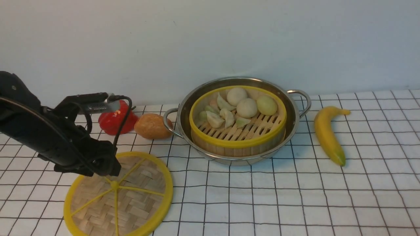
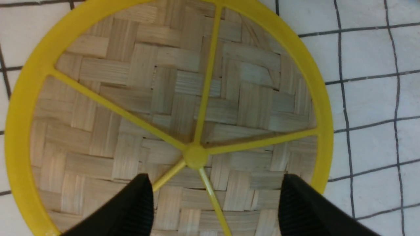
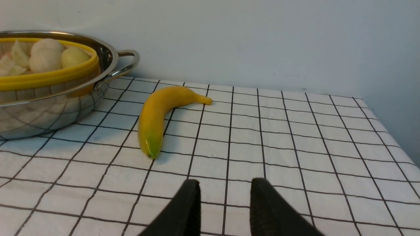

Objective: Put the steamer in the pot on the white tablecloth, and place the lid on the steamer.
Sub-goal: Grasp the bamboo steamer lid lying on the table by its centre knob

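Observation:
My left gripper has open fingers that span far less than the wide woven lid, so it should grab the lid by its small yellow middle (image 1: 114, 185) next.
The steamer (image 1: 238, 136), a bamboo-slat basket with yellow rims holding pale buns and dumplings, sits inside the shiny steel pot (image 1: 295, 121) on the white tablecloth (image 1: 262, 196). The lid (image 1: 131, 203), a flat woven disc with a yellow rim and spokes, lies on the cloth at the front left. My left gripper (image 2: 215, 178) hovers over the lid (image 2: 183, 95), open wide, its fingers either side of the hub with nothing between them. The right gripper (image 3: 224, 183) hangs above bare cloth, partly open and empty; the front view does not show it. The pot (image 3: 49, 108) with the steamer (image 3: 49, 78) is to its side.
A yellow banana (image 1: 328, 136) lies right of the pot. A red pepper (image 1: 115, 123) and a brown bread roll (image 1: 151, 126) sit left of the pot, behind the lid. A pale wall stands at the back, and the cloth's right edge (image 3: 398, 144) drops off.

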### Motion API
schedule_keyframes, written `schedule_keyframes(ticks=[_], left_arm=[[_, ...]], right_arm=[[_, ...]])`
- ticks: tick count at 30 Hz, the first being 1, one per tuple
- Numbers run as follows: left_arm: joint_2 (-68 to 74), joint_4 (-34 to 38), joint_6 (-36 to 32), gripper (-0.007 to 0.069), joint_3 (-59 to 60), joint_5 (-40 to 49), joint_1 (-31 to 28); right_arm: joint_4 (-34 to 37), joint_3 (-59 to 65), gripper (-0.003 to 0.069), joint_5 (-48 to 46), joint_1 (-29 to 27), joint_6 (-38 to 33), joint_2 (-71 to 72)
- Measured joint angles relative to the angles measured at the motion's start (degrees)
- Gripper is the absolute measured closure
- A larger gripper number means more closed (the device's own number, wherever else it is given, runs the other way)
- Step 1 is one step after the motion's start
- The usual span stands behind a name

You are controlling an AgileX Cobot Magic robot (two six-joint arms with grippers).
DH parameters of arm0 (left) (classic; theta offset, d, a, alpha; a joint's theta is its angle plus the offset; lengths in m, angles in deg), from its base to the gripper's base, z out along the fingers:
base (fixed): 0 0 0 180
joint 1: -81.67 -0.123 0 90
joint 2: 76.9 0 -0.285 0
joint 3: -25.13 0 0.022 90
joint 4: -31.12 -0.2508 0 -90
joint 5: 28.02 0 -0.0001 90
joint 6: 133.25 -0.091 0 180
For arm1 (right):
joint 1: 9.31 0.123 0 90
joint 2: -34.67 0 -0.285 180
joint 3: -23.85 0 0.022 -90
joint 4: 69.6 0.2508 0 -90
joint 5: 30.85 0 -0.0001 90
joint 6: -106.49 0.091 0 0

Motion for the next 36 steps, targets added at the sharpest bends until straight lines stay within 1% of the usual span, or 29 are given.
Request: schedule_keyframes(ticks=[3,7,12,19,21,24,29,36], left_arm=[[4.46,-2.66,-0.58,0.0151,-0.12,-1.33,1.28],[6.18,-5.97,1.14,0.0151,-0.12,-2.83,3.19],[6.24,-9.78,5.22,0.0151,-0.14,-5.59,6.64],[7.2,-15.4,11.31,0.0159,-0.19,-5.88,7.15],[7.24,-15.66,12.53,0.0199,-0.19,-6.63,7.15],[7.29,-15.79,12.99,0.0299,-0.19,-6.83,7.15],[7.26,-15.8,13.28,0.0512,-0.19,-6.85,7.15],[7.26,-16.11,13.28,0.0508,-0.48,-5.67,7.15]], right_arm=[[0.0,0.0,0.0419,0.0,0.0,0.06,0.0],[0.0,0.0,0.0419,0.0,0.0,0.06,0.0],[0.0,0.0,0.0419,0.0,0.0,0.06,0.0],[0.0,0.0,0.0419,0.0,0.0,0.06,0.0],[0.0,0.0,0.0419,0.0,0.0,0.06,0.0],[0.0,0.0,0.0419,0.0,0.0,0.06,0.0],[0.0,0.0,0.0419,0.0,0.0,0.06,0.0],[0.0,0.0,0.0419,0.0,0.0,0.06,0.0]])
